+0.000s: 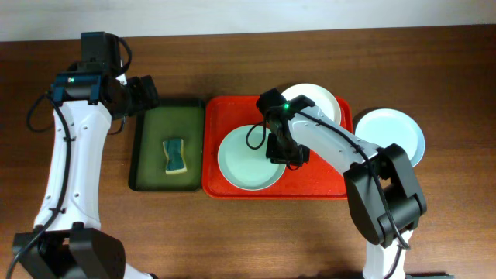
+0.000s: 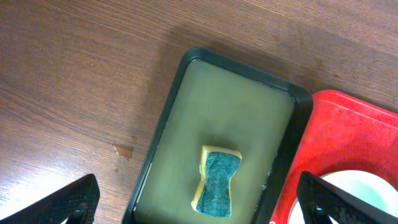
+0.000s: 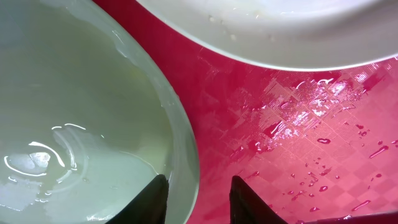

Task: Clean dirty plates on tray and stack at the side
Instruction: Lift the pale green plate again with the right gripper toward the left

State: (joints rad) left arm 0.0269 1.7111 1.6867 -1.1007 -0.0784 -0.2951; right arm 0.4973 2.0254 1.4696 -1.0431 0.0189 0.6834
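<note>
I will next use my right gripper to take hold of the mint plate's rim (image 1: 284, 165) on the side that faces the light blue plate (image 1: 391, 132). The mint plate's bottom will then be free to stack there.
The pale mint green plate (image 1: 244, 159) (image 3: 74, 112) lies wet in the left half of the red tray (image 1: 325, 177) (image 3: 298, 124). A white plate (image 1: 318, 101) (image 3: 261, 25) sits in the tray's far right corner. A light blue plate (image 1: 391, 132) rests on the table to the right of the tray. My right gripper (image 1: 285, 155) (image 3: 199, 186) is low at the mint plate's right rim, open, one finger over the plate, the other over the tray, with the rim between them. My left gripper (image 1: 143, 93) (image 2: 198, 186) hangs wide open and holds nothing.
A dark green, black-rimmed tray (image 1: 147, 155) (image 2: 249, 106) lies left of the red tray and holds a yellow and teal sponge (image 1: 176, 155) (image 2: 217, 183). Water drops dot the red tray's floor. Bare wood lies in front of the two trays.
</note>
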